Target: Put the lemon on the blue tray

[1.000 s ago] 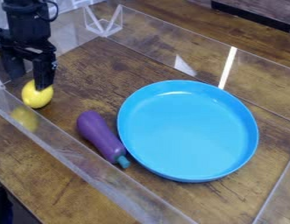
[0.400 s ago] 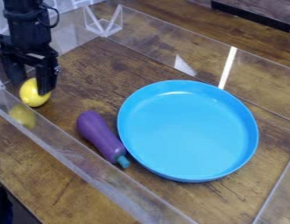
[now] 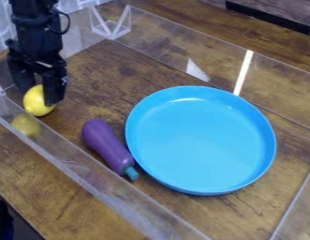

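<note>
The lemon [image 3: 38, 100] has to go on the blue tray [image 3: 201, 139], so the gripper will grab it by its rounded sides next.
The lemon [image 3: 38, 100] is small and bright yellow and rests on the wooden table at the far left. My black gripper [image 3: 37, 86] points straight down over it, open, with one finger on each side of the fruit's upper part. Whether the fingers touch the lemon I cannot tell. The blue tray [image 3: 201, 139] is a large round shallow dish with a raised rim, lying to the right with nothing in it.
A purple eggplant [image 3: 107, 145] with a teal stem lies between the lemon and the tray. A clear acrylic wall [image 3: 69, 164] runs along the near side, and a clear stand [image 3: 113, 19] sits at the back.
The gripper has sunk slightly and shifted a little right, so its fingers now straddle the lemon. The lemon, eggplant and tray have not moved.
</note>
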`<state>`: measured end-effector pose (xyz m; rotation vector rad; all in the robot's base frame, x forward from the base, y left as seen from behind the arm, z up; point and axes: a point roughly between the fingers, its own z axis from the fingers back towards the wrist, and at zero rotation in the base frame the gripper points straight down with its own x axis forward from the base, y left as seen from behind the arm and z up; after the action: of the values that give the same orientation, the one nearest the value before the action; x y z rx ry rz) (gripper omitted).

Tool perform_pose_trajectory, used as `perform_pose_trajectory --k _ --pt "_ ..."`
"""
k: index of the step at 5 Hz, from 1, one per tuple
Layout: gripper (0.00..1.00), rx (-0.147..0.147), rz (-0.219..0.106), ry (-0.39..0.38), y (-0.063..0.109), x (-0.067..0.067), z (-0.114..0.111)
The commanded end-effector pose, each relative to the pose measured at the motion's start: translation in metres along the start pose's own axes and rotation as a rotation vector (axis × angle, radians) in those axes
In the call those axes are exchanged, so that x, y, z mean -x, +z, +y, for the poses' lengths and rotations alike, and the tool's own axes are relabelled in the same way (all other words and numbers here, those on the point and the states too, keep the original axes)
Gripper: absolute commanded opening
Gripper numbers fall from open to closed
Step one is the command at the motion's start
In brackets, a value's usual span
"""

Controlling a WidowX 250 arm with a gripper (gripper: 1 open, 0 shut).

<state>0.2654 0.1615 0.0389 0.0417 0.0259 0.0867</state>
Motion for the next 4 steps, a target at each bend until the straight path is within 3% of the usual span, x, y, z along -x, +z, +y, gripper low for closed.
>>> perform_pose_trajectory --k 1,2,4 --pt "1.00 -0.012 -0.017 -0.077 0.004 -0.006 -0.009" --pt "0.00 -0.014 -0.013 -0.138 0.004 -0.008 -0.017" --pt "0.00 -0.032 -0.012 -0.119 0.019 -0.010 -0.013"
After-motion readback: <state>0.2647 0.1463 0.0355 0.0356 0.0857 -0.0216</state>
